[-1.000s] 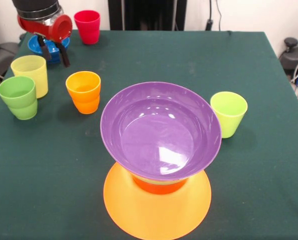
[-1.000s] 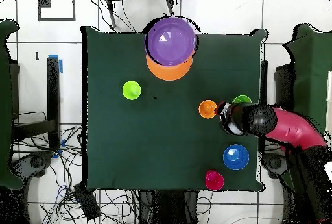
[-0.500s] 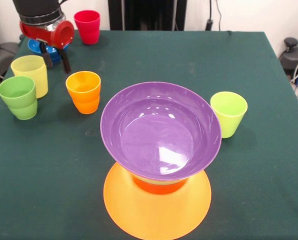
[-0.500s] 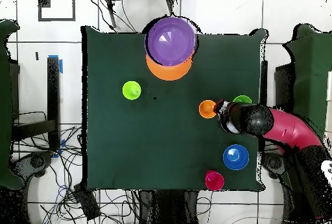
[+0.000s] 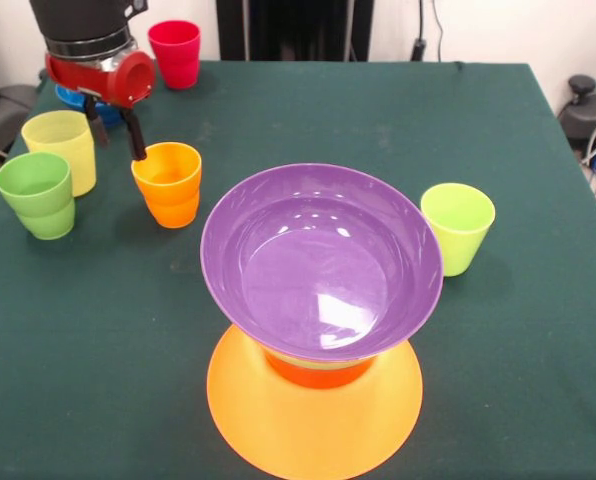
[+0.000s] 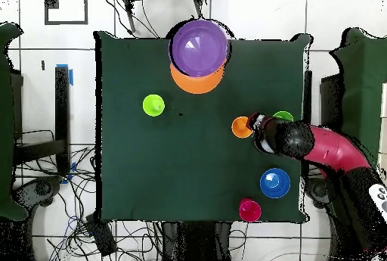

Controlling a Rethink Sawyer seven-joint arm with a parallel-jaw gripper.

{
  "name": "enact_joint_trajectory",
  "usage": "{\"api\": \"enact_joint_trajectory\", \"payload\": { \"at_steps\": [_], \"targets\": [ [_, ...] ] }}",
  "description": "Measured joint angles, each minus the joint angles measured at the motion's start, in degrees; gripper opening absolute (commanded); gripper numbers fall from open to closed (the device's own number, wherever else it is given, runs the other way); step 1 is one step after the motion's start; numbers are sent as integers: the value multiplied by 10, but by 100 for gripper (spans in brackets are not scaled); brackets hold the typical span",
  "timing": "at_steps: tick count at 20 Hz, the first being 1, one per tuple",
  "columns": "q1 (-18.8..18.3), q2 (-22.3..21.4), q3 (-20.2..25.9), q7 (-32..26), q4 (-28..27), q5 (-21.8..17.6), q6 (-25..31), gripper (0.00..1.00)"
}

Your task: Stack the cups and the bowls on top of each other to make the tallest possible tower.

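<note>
The gripper pinches the cup by its thin rim (image 5: 144, 152) next, since the orange cup's opening (image 5: 167, 164) is wider than the gap between my fingers.
The tower stands near the table's front edge: a purple bowl (image 5: 323, 262) on a light green bowl, on a small red-orange one, on the wide orange bowl (image 5: 313, 415) turned upside down. In the overhead view the purple bowl (image 6: 199, 46) covers most of the orange bowl (image 6: 198, 84). My gripper (image 5: 118, 148) is open and empty, just behind the orange cup (image 5: 168, 183), between it and the pale yellow cup (image 5: 61, 148). One fingertip (image 5: 136, 150) is at the orange cup's rim. The green cup (image 5: 38, 193), lime green cup (image 5: 458, 227) and red cup (image 5: 175, 52) stand apart. The green bowl is hidden.
The blue bowl (image 5: 70, 97) sits at the far left, mostly hidden behind my gripper; it shows whole in the overhead view (image 6: 274, 183). The arm (image 6: 325, 148) comes in over the table's edge and hides the pale yellow cup from above. Cables lie on the floor around the table.
My gripper has moved away from the blue bowl and down toward the orange cup; one fingertip now reaches its rim. Nothing else has moved.
</note>
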Motion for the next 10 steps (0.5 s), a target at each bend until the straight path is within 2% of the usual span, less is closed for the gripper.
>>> {"api": "enact_joint_trajectory", "payload": {
  "at_steps": [10],
  "targets": [
    [3,0,0,0,2,0,-1,100]
  ]
}}
